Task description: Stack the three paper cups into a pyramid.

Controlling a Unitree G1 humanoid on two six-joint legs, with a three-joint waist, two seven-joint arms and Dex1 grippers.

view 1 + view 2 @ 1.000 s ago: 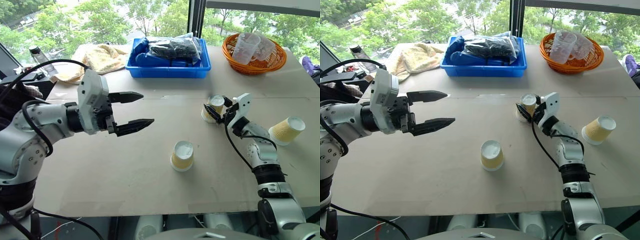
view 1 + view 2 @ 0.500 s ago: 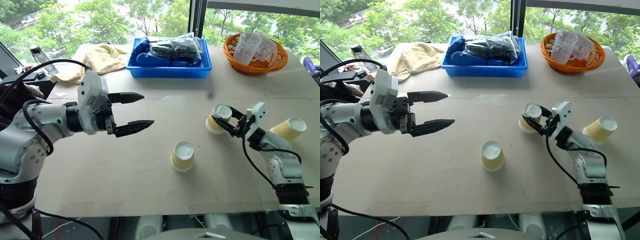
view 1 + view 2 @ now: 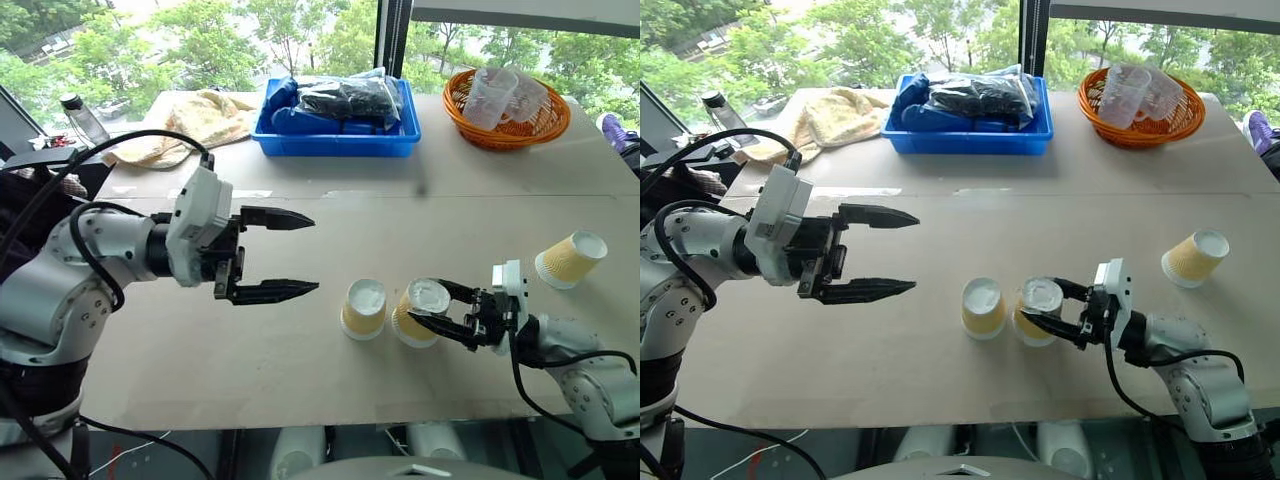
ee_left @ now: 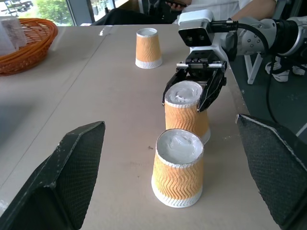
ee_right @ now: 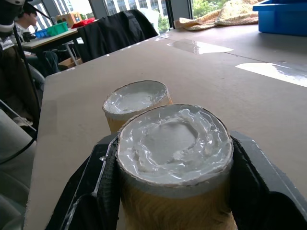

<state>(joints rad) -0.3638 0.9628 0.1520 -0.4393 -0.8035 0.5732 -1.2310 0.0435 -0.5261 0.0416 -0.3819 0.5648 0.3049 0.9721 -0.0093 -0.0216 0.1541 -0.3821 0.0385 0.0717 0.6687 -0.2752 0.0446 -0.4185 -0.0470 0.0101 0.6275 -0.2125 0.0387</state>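
The held cup's lower rim (image 3: pixel 412 340) rests on the tabletop beside the free cup and the held cup would stand, so it is time for my right gripper to release it.
Three tan ribbed paper cups stand upside down on the table. One cup (image 3: pixel 364 308) stands free near the table's middle. My right gripper (image 3: pixel 428 303) is shut on the second cup (image 3: pixel 420 314), its fingers on either side just below the white base. That cup sits close beside the free one on its right (image 4: pixel 187 112). The third cup (image 3: pixel 572 259) stands apart at the far right. My left gripper (image 3: pixel 314 253) hovers open to the left of the cups, pointing at them, with nothing between its fingers.
At the back are a blue bin (image 3: pixel 340 140) of dark bags, an orange basket (image 3: pixel 505 125) with clear plastic cups, a yellow towel (image 3: pixel 205 115) and a bottle (image 3: pixel 78 112). The table's front edge runs just below the paired cups.
My right gripper closed on the cup farther out and carried it toward me and leftward, right beside the middle cup. The left gripper moved slightly closer to the cups, staying open.
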